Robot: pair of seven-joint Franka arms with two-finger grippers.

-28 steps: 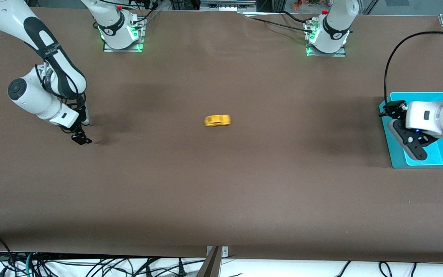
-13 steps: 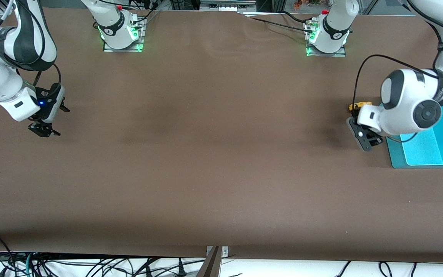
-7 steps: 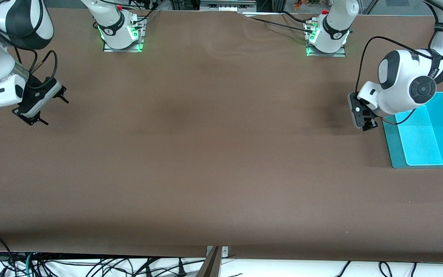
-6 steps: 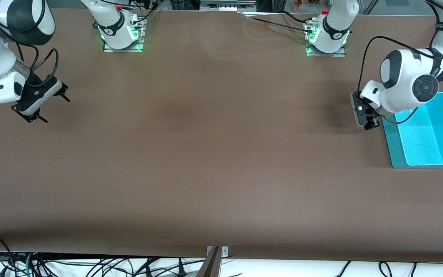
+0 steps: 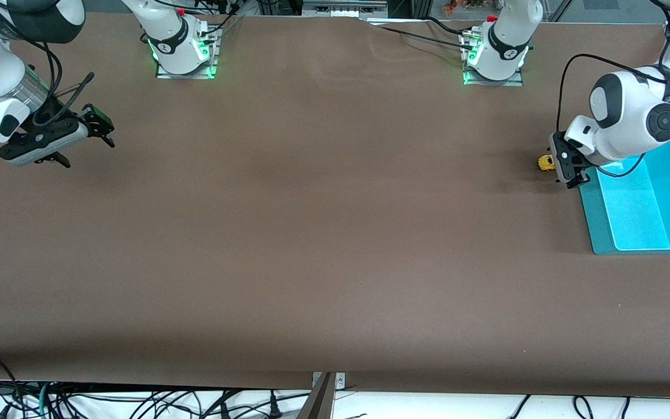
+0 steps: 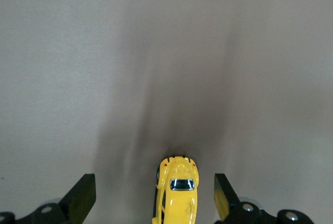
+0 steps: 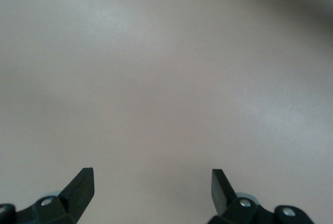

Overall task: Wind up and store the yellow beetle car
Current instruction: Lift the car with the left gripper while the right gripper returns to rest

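My left gripper grabs the cabin sides of the yellow beetle car (image 5: 545,162) next, to store it in the teal tray.
The yellow beetle car (image 5: 545,162) stands on the brown table beside the teal tray (image 5: 594,233), at the left arm's end. In the left wrist view the car (image 6: 178,195) sits on the table between my open fingers, touching neither; only part of it shows. My left gripper (image 5: 569,167) hangs low over the car, open and straddling it (image 6: 153,183). My right gripper (image 5: 104,129) is open and empty, above bare table at the right arm's end; its wrist view (image 7: 152,178) shows only table.
The teal tray has a single compartment and nothing shows in it. Both arm bases (image 5: 184,49) (image 5: 495,55) stand along the table edge farthest from the front camera. Cables hang below the table's near edge.
The car rolled from the table's middle to beside the tray. My left gripper moved off the tray to over the car. My right gripper lifted and swung toward its own end.
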